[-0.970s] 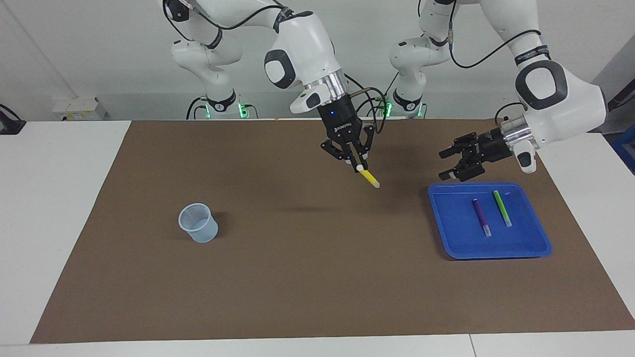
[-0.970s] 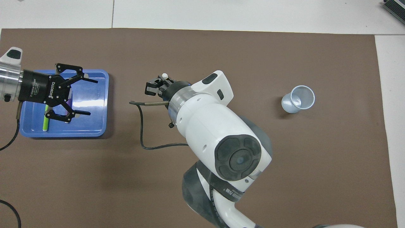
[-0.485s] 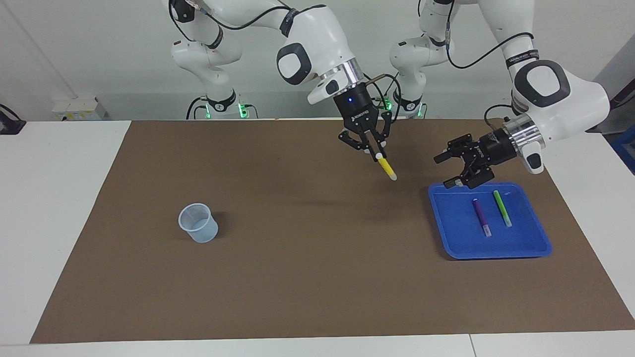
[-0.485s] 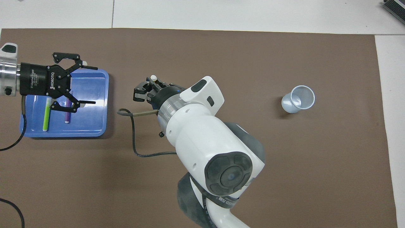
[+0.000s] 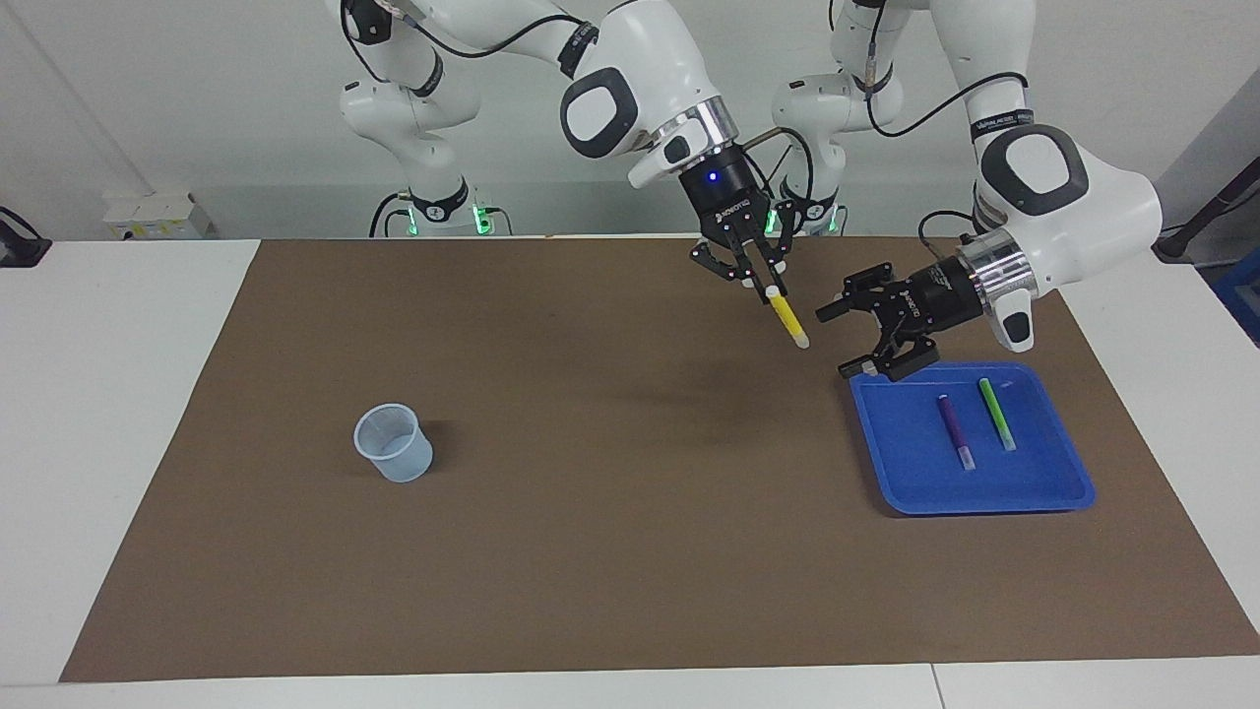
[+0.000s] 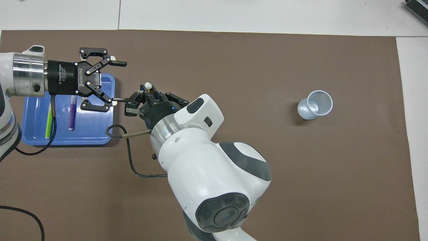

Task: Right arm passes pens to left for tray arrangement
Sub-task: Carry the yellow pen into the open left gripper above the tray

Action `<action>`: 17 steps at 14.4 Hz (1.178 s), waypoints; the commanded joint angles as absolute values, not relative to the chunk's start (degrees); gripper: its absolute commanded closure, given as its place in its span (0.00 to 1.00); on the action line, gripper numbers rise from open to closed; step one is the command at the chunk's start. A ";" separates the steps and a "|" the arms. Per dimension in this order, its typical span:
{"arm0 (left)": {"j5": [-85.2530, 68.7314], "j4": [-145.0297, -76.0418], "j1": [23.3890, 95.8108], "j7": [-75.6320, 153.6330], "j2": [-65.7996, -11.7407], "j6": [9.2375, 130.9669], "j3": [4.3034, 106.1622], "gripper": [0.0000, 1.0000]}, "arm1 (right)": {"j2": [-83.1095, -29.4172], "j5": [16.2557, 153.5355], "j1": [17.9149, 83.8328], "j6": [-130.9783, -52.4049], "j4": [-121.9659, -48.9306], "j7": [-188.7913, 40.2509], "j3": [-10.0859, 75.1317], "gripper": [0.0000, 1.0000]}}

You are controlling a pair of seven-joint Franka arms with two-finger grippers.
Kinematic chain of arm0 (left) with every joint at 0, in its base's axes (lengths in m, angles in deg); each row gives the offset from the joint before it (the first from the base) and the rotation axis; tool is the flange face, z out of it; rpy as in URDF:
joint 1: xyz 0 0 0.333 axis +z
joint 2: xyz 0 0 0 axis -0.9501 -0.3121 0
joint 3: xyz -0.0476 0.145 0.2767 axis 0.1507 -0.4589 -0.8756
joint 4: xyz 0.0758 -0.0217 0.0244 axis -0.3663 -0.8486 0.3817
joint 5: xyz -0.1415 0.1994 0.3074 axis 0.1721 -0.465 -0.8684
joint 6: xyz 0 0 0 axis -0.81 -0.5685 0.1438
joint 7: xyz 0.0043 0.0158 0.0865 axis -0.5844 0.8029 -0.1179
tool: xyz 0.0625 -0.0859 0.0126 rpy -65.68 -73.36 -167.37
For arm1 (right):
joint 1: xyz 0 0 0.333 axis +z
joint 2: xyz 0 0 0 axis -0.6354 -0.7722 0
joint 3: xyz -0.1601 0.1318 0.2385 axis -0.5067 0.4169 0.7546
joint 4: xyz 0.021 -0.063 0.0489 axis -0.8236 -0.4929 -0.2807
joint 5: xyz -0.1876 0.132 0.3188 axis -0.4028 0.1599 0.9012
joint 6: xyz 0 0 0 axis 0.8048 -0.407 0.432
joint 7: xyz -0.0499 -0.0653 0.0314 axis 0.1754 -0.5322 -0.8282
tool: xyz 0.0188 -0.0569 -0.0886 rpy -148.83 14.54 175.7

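I should grab the yellow pen by its body next with my left gripper. Then my left gripper will put the pen in the blue tray [image 6: 97,130] next to the purple pen.
My right gripper [image 5: 771,288] is shut on the upper end of a yellow pen [image 5: 788,321], which hangs slanted in the air over the brown mat beside the tray. In the overhead view only the pen's pale end [image 6: 147,86] shows above the right gripper [image 6: 148,93]. My left gripper [image 5: 835,343] [image 6: 118,82] is open and lies sideways, over the tray's edge, with its fingertips just short of the pen. The blue tray [image 5: 1043,478] [image 6: 97,130] holds a purple pen [image 5: 955,430] [image 6: 72,115] and a green pen [image 5: 996,414] [image 6: 48,125] side by side.
A small pale translucent cup [image 5: 394,443] [image 6: 315,104] stands upright on the brown mat [image 5: 610,551] toward the right arm's end of the table. The right arm's cable [image 6: 130,157] loops beside the tray.
The right gripper has carried the yellow pen toward the tray and higher. The left gripper has come off the tray's middle toward the pen, still open.
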State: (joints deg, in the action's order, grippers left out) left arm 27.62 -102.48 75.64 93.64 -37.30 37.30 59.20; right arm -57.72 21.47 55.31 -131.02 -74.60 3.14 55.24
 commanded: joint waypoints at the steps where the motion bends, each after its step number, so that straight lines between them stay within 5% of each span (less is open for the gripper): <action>1: 29.62 -103.20 74.98 95.63 -36.97 38.24 59.41 0.03 | -58.94 19.15 55.71 -133.17 -73.63 4.83 55.03 1.00; 3: 29.62 -103.64 74.54 95.54 -36.88 38.24 59.41 0.15 | -58.94 19.15 55.71 -133.18 -73.63 4.83 55.03 1.00; 5: 29.62 -104.17 74.54 95.45 -36.71 38.33 59.41 0.51 | -59.46 19.06 55.71 -133.18 -73.11 4.74 55.03 1.00; 8: 29.62 -104.87 74.28 95.36 -36.18 38.24 59.50 0.85 | -60.08 19.15 55.88 -133.18 -72.14 4.83 55.03 1.00; 13: 29.62 -105.05 73.31 95.36 -36.09 37.89 59.50 0.76 | -60.17 19.50 55.88 -133.18 -72.05 4.92 55.20 1.00; 15: 29.62 -105.05 72.43 95.45 -36.09 38.24 59.41 0.46 | -60.17 19.59 55.88 -133.18 -72.05 4.92 55.21 1.00; 17: 29.62 -105.05 72.96 95.54 -36.09 38.33 59.32 0.34 | -60.17 19.76 55.88 -133.09 -72.14 4.92 55.21 1.00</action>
State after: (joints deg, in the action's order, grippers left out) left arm 28.52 -103.74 73.34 95.01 -36.97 37.29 59.83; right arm -59.13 20.86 55.81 -132.29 -73.33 3.18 54.82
